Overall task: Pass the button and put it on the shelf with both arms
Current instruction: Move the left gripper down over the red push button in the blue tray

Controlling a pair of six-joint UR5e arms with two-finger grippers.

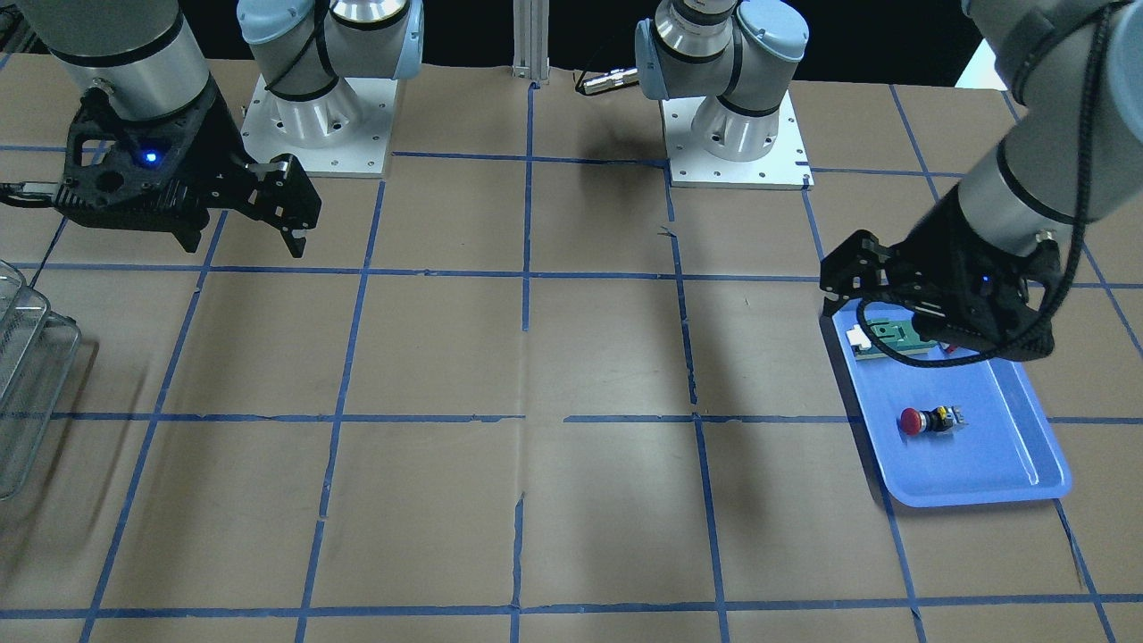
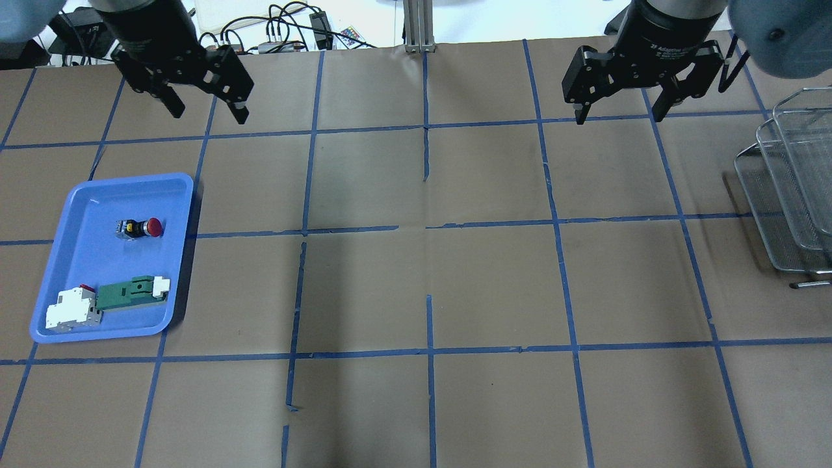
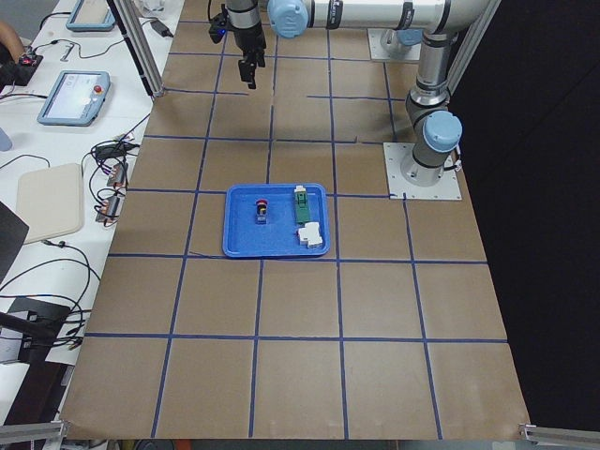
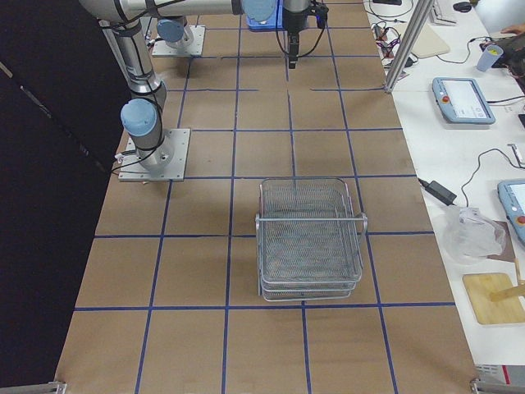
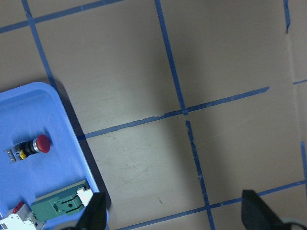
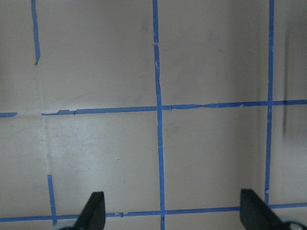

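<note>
The left gripper reaches the button and grabs its black body [image 1: 934, 420] next, which leaves the button's red cap [image 1: 912, 421] free for my right gripper.
The button [image 2: 140, 227], with its red cap and black body, lies on its side in the blue tray [image 2: 110, 179] at the table's left. It also shows in the front view [image 1: 929, 420] and the left wrist view [image 5: 29, 146]. My left gripper [image 2: 208, 112] is open and empty, raised beyond the tray's far right corner. The wire-mesh shelf [image 2: 793, 188] stands at the table's right edge and also shows in the right-side view [image 4: 310, 238]. My right gripper [image 2: 617, 116] is open and empty, raised over the far table to the left of the shelf.
A white-and-red block joined to a green piece [image 2: 107, 302] lies in the tray's near end. Blue tape lines grid the brown table. The two arm bases [image 1: 312, 125] stand at the robot's edge. Cables and devices lie beyond the far edge.
</note>
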